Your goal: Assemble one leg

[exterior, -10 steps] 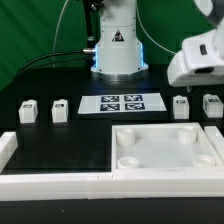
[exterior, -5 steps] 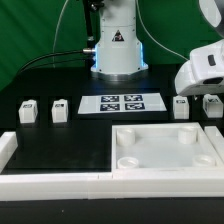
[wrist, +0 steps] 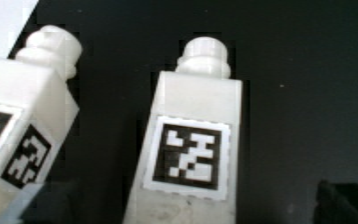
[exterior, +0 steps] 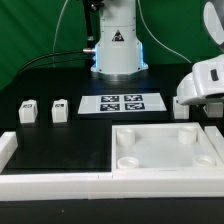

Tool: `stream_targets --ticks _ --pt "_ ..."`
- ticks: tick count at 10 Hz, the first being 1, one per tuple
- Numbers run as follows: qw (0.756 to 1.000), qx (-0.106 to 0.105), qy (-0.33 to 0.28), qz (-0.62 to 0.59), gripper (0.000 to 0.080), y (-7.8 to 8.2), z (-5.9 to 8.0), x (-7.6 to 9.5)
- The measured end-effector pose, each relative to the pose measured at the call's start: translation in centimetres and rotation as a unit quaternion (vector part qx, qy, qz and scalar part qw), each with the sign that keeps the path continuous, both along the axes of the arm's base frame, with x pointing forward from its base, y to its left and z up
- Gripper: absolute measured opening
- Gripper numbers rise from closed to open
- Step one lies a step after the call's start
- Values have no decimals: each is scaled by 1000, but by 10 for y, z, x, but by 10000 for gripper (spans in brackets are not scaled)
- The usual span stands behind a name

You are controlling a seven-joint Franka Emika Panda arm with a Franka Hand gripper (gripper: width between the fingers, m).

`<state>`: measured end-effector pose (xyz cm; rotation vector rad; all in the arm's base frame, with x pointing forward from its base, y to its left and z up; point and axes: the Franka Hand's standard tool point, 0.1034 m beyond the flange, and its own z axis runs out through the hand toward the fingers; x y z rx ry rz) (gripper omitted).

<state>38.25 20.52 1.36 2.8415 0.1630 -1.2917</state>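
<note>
The leg's peg has to stay free to go into the corner socket of the white part, so the gripper next needs to grab the leg by its plain end [wrist: 179, 209] opposite the peg.
My gripper [exterior: 197, 106] hangs low at the exterior view's right, over two legs that its white hand partly hides; the lower parts of both show beneath it. In the wrist view one leg [wrist: 197, 140] lies centred under the hand, tag face up and peg end pointing away. A second leg [wrist: 25, 110] lies beside it. One dark fingertip [wrist: 350, 200] shows to the side of the centred leg, apart from it, so the jaws stand open and hold nothing. Two more legs [exterior: 28, 110] [exterior: 60, 108] stand at the exterior view's left.
The large white tray-like part [exterior: 200, 160] with round corner sockets lies in front of the gripper. The marker board [exterior: 122, 102] lies mid-table before the robot's base [exterior: 116, 50]. A white rail [exterior: 50, 180] runs along the front left.
The hand has come down and a little toward the exterior view's right, from above the right-hand legs to just over them, now covering only their upper parts.
</note>
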Motion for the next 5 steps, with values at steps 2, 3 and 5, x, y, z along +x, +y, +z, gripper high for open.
stream_targets --ticks 2,3,5 --pt "1000 1 -5 -2 649 0 -4 1" --pt "1000 1 -5 -2 649 -1 -5 -1" --pt "1000 0 -2 -1 649 -1 -6 -3"
